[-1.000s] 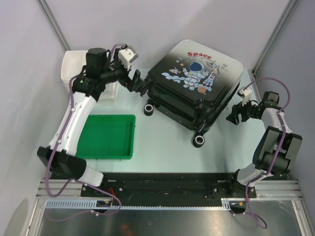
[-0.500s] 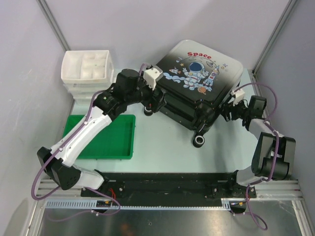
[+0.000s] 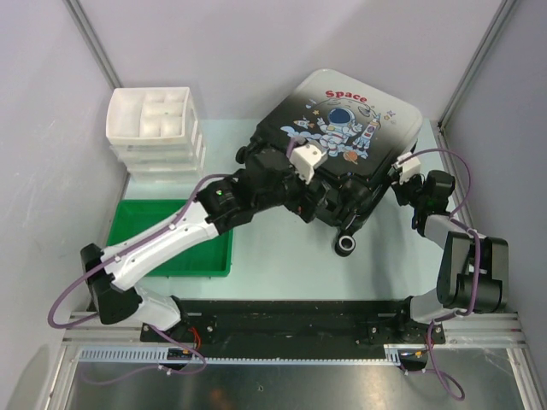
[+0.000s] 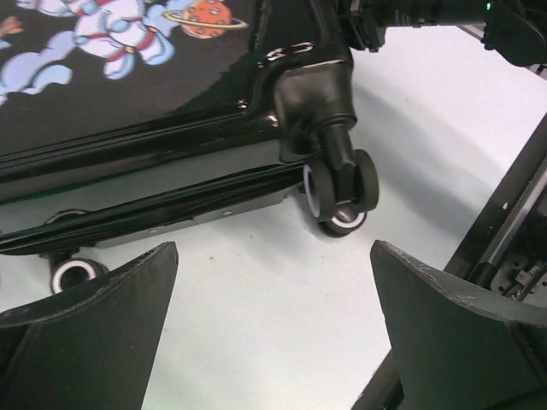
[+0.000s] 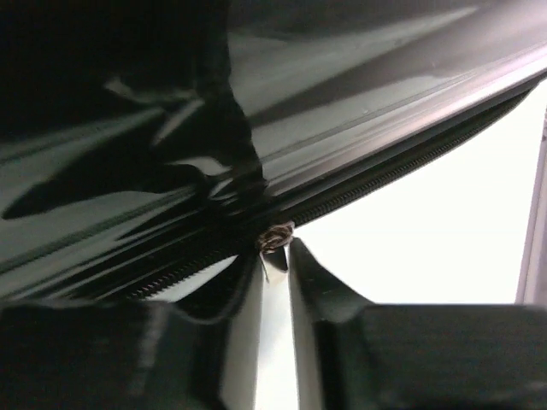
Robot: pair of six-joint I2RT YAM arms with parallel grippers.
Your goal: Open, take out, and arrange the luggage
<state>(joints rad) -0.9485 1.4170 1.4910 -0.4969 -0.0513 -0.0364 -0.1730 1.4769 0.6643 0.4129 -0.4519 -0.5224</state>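
The luggage (image 3: 342, 128) would stay put if I pulled my left gripper sideways now: its open fingers are over bare table, short of the luggage's wheel.
The suitcase (image 3: 342, 128) lies flat and zipped at the back of the table, its astronaut and "Space" print facing up. My left gripper (image 3: 323, 205) hangs open at its near side. In the left wrist view this gripper (image 4: 273, 249) is above bare table, with a black wheel (image 4: 342, 192) just beyond the fingers and nothing between them. My right gripper (image 3: 398, 183) is at the suitcase's right edge. In the right wrist view it (image 5: 275, 253) is nearly together on the small metal zipper pull (image 5: 275, 237), which hangs from the zipper line (image 5: 385, 179).
A white compartmented drawer box (image 3: 154, 124) stands at the back left. A flat green tray (image 3: 214, 248) lies at the front left, partly under my left arm. Another suitcase wheel (image 3: 345, 245) sticks out toward the near edge. Grey walls close in both sides.
My left arm swung right from the suitcase's left corner to its near side. My right gripper moved in to the suitcase's right edge and closed down on the zipper pull.
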